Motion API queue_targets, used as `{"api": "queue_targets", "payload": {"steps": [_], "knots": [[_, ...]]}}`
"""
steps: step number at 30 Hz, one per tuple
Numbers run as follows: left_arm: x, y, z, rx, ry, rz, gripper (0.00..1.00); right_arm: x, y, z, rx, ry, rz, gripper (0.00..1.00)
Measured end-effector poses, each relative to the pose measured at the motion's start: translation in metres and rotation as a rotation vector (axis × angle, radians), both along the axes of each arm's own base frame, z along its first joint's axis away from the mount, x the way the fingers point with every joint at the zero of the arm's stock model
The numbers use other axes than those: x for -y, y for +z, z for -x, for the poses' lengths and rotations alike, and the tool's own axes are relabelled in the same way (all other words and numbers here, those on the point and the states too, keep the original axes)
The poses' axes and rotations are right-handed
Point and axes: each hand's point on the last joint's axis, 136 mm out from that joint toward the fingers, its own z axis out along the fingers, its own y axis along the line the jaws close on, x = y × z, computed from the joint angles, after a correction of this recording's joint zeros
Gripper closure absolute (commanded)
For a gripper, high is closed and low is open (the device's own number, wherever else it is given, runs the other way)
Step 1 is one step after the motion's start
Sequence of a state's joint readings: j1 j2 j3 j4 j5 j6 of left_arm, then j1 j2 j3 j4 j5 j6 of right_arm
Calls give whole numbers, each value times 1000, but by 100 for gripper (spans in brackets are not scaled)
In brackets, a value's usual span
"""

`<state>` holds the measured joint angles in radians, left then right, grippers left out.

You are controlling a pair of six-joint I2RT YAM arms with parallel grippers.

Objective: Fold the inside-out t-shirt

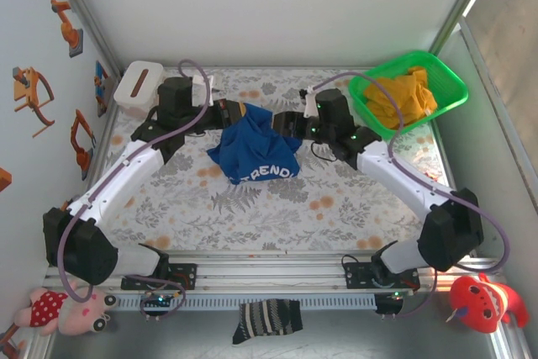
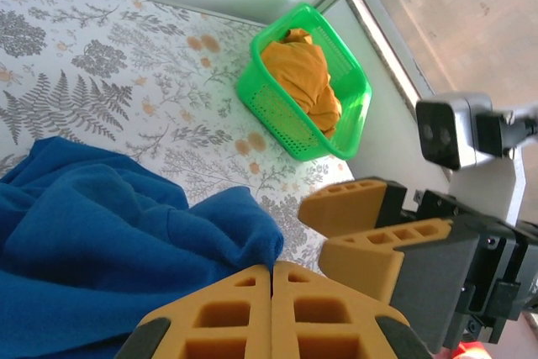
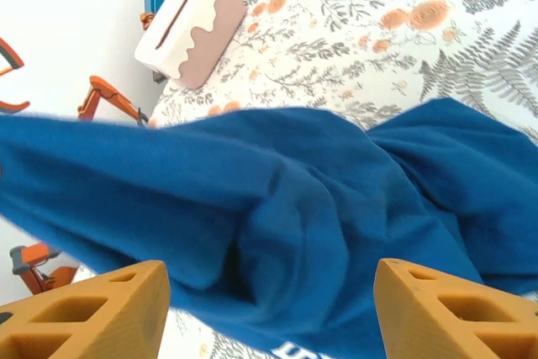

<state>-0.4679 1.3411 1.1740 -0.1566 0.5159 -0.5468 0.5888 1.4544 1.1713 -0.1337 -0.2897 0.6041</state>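
Observation:
I need to grab the t-shirt's draped fold point(image 1: 266, 118) point(image 3: 290, 246) next with my right gripper, beside my left gripper's hold. This will free my left gripper to regrip for folding.
The inside-out t-shirt point(image 1: 254, 153), royal blue with white lettering along its lower edge, hangs bunched over the middle of the floral table. My left gripper point(image 1: 238, 113) is at the shirt's upper left. In the left wrist view its orange fingers are shut point(image 2: 271, 268) on a fold of the blue cloth point(image 2: 101, 241). My right gripper point(image 1: 276, 121) is at the shirt's upper right, a short way from the left one. Its fingers stand wide apart point(image 3: 269, 292) with the blue cloth point(image 3: 277, 199) draped in front of them and not pinched. The same open fingers point(image 2: 318, 233) appear beside the left gripper.
A green basket point(image 1: 450, 90) holding a yellow-orange garment point(image 1: 403, 94) stands at the back right. A white tissue box point(image 1: 139, 86) sits at the back left. Plush toys point(image 1: 63, 308) and a striped sock point(image 1: 267, 321) lie below the near rail.

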Motion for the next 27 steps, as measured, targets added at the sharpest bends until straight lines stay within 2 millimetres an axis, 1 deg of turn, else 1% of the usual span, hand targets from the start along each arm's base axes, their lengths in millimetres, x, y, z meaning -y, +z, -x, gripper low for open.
{"api": "queue_targets", "payload": {"steps": [2,3,6,9,13,15,17,18,19,20,23,26,27], "knots": [[2,0,2,-1,-6,0,100,-10,-1,-9,-3,0,8,35],[4,0,2,-1,-9,0,100,-16,-5,-14,-10,0,15,35],[7,-1,4,-3,-17,-2,100,-27,-22,-27,-46,-1,41,35],[8,-2,4,-4,-14,-5,100,-38,-50,-40,-90,0,74,36],[7,-2,3,-2,-6,-10,100,-49,-96,-37,-175,15,126,40],[7,-4,4,-9,-3,-15,100,-54,-111,-35,-205,24,135,49],[6,-7,5,-20,0,-23,100,-57,-120,-33,-226,30,136,73],[5,-9,5,-26,2,-27,100,-59,-122,-32,-229,39,134,87],[4,-10,5,-32,4,-32,100,-61,-122,-32,-232,45,126,97],[3,-11,4,-34,9,-35,100,-62,-121,-31,-233,49,121,100],[-4,-12,0,-35,31,-38,100,-62,-109,-30,-212,66,98,100],[-24,-18,-9,-38,89,-44,100,-53,-84,-25,-176,71,57,100],[-31,-21,-12,-43,111,-46,100,-48,-72,-21,-160,74,37,100]]}}
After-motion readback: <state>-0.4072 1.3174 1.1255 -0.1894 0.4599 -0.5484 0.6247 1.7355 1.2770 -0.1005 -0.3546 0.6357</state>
